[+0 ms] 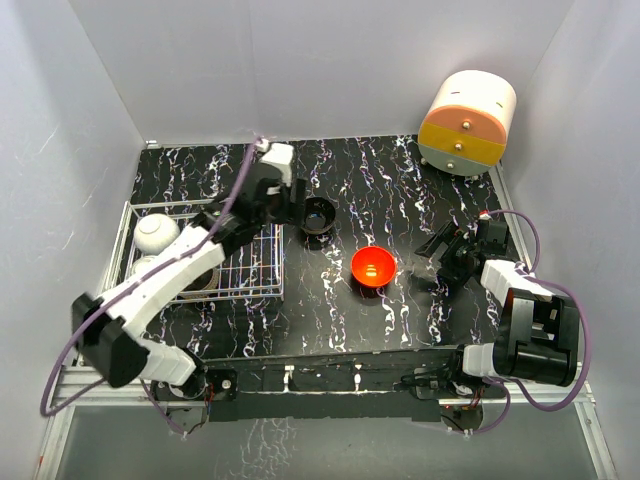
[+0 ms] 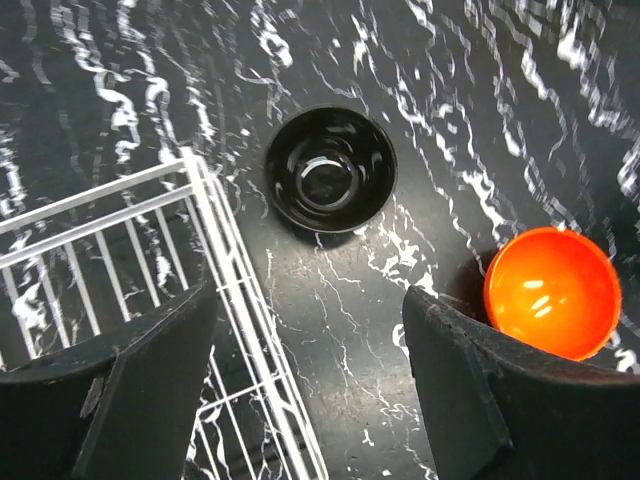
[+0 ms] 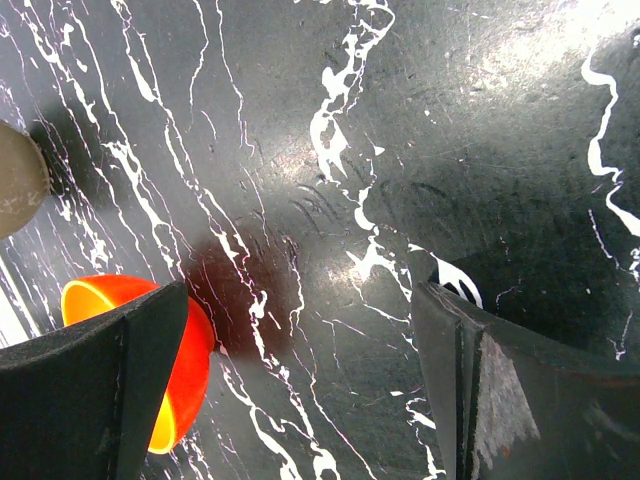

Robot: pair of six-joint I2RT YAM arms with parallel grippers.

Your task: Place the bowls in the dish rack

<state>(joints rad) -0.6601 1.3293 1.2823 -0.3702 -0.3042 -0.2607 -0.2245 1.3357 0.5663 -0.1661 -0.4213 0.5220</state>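
The black bowl is next: the robot's left gripper will grab it by its rim (image 1: 320, 233), so its opposite edge stays free to settle into the dish rack (image 1: 262, 290).
The black bowl (image 1: 318, 215) (image 2: 330, 170) stands upright on the dark marble table, just right of the dish rack (image 1: 262, 290) (image 2: 215, 215). My left gripper (image 1: 292, 205) (image 2: 310, 380) hovers beside it, open and empty, over the rack's right edge. Further right on the table sits the red-orange bowl (image 1: 373, 267) (image 2: 552, 292) (image 3: 185, 370). Beyond that, my right gripper (image 1: 437, 260) (image 3: 300, 390) is wide open with only table between its fingers. In the rack I see a white bowl (image 1: 157, 233) and a second pale bowl (image 1: 143, 267); my left arm hides part of the rack.
A round cream-and-orange drawer cabinet (image 1: 467, 122) stands at the back right corner. White walls close in the table on three sides. The rack's wire rim rises directly under my left finger (image 2: 150, 390).
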